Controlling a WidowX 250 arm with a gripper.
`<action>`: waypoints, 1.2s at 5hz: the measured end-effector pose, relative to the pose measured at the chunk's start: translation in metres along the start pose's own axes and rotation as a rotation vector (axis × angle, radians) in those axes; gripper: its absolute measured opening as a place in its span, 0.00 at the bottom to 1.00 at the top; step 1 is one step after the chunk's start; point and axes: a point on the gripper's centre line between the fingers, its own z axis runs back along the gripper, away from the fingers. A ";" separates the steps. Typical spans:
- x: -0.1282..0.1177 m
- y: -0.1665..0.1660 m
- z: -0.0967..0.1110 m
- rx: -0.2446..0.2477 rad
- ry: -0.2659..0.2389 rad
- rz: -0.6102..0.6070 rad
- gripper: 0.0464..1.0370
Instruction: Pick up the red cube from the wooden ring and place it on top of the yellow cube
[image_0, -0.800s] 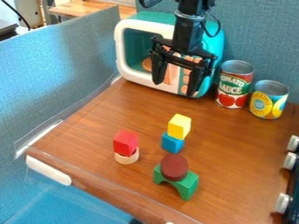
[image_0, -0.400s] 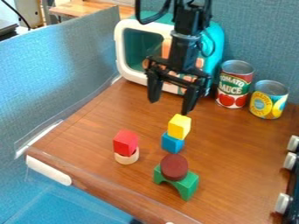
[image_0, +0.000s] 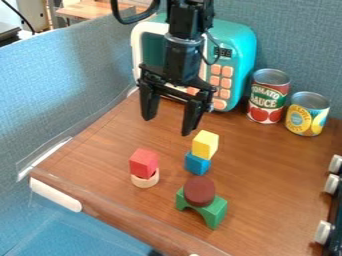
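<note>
Next, my gripper grabs the red block (image_0: 143, 162) by its sides to stack it on the yellow block.
The black gripper (image_0: 166, 127) hangs open over the wooden top, in front of the toy microwave, with nothing between its fingers. Its right fingertip is near the yellow block (image_0: 205, 144), which sits tilted on a blue block (image_0: 197, 163). To the left, a red block (image_0: 143, 162) rests on a pale wooden ring-like piece (image_0: 145, 180). Nearer the front, a dark red round piece (image_0: 199, 191) sits on a green arch (image_0: 212, 212).
A teal and white toy microwave (image_0: 235, 60) stands at the back. Beside it are a tomato sauce can (image_0: 268, 96) and a yellow-labelled can (image_0: 307, 113). White knobs (image_0: 324, 232) line the right edge, and a blue divider (image_0: 73, 80) borders the left.
From in front of the microwave's right part, the gripper has moved left and toward the camera, still open. The blocks and cans have kept their places.
</note>
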 end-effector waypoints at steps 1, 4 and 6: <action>0.000 0.016 -0.038 0.012 0.109 0.004 0.96; 0.013 0.031 -0.074 0.011 0.201 -0.014 0.96; 0.011 0.034 -0.080 -0.016 0.218 0.016 0.63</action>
